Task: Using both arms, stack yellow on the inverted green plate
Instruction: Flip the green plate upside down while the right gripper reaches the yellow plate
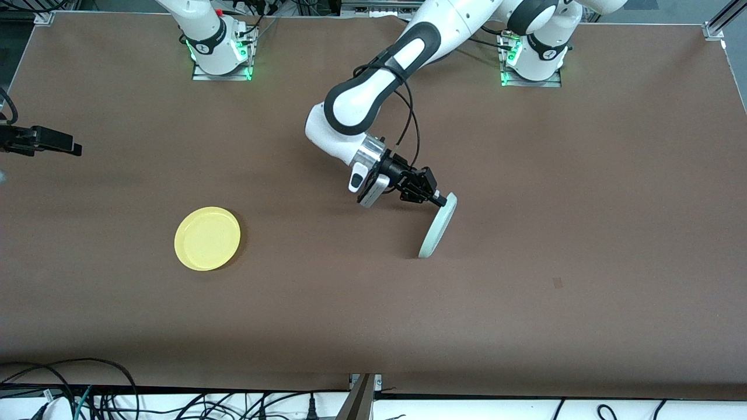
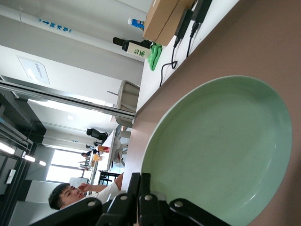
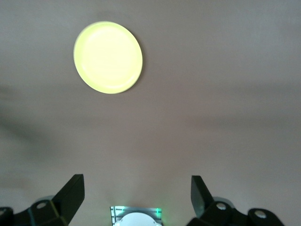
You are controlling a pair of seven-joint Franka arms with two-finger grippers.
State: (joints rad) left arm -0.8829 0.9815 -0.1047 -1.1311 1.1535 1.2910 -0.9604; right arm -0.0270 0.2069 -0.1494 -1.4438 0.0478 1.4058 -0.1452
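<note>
I should keep holding the plate with my left gripper, lower it about 3 cm and tilt it further over before I let go, so that it will tip the rest of the way face down by itself, because the pale green plate's hollow side (image 2: 221,146) still stands steep to the tabletop.
The pale green plate (image 1: 439,227) stands almost on edge near the table's middle, its low rim down at the tabletop. My left gripper (image 1: 442,200) is shut on its upper rim. In the left wrist view the plate's hollow face (image 2: 221,150) fills the right part of the picture, with the closed gripper (image 2: 145,178) pinching its rim. The yellow plate (image 1: 207,238) lies flat, hollow side up, toward the right arm's end; it also shows in the right wrist view (image 3: 108,57). My right gripper (image 1: 74,148) hangs open and empty over the table's edge at that end, well apart from the yellow plate, its own view (image 3: 136,180) showing bare table between the fingers.
The brown tabletop (image 1: 583,262) holds only the two plates. The arms' bases (image 1: 217,44) stand along the edge farthest from the front camera. Cables (image 1: 70,385) trail below the nearest edge.
</note>
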